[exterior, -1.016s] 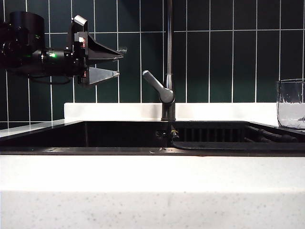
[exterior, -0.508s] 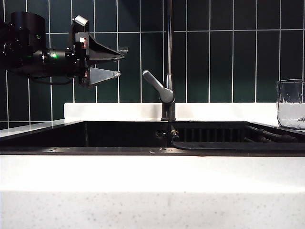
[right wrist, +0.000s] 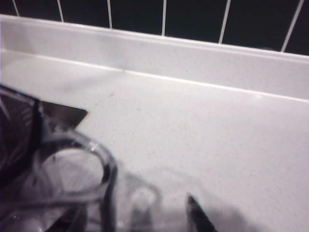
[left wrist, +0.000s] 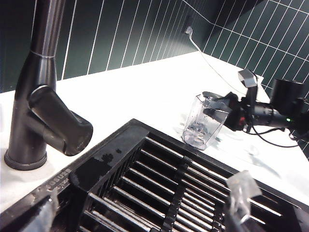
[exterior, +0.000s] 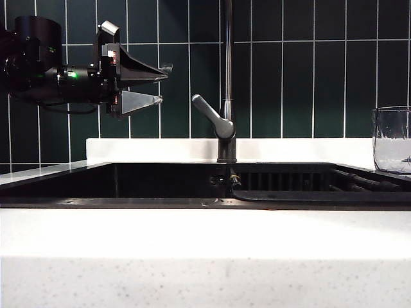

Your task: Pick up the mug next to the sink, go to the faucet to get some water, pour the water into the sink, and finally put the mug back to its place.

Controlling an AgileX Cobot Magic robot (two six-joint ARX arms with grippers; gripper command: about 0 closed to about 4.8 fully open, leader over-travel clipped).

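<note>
I will fill the clear glass mug and pour its water into the sink, so my right gripper should grab the mug by its handle (right wrist: 111,174) next.
The clear glass mug (exterior: 392,138) stands on the white counter at the far right, beside the black sink (exterior: 160,183). The brushed-metal faucet (exterior: 225,125) rises at the sink's back edge, its lever angled up to the left. My left gripper (exterior: 158,82) hovers open and empty above the sink's left half, pointing at the faucet. In the left wrist view, my right gripper (left wrist: 216,104) is at the mug (left wrist: 202,122), its fingers level with the rim. In the right wrist view, the right gripper (right wrist: 130,212) is open, with the mug's handle (right wrist: 104,169) between its fingers.
A slotted black rack (left wrist: 169,186) lies in the sink below my left gripper (left wrist: 142,208). A white backsplash ledge (exterior: 289,149) and dark green tiles run behind the counter. A thin cable (left wrist: 212,67) trails over the counter beyond the mug.
</note>
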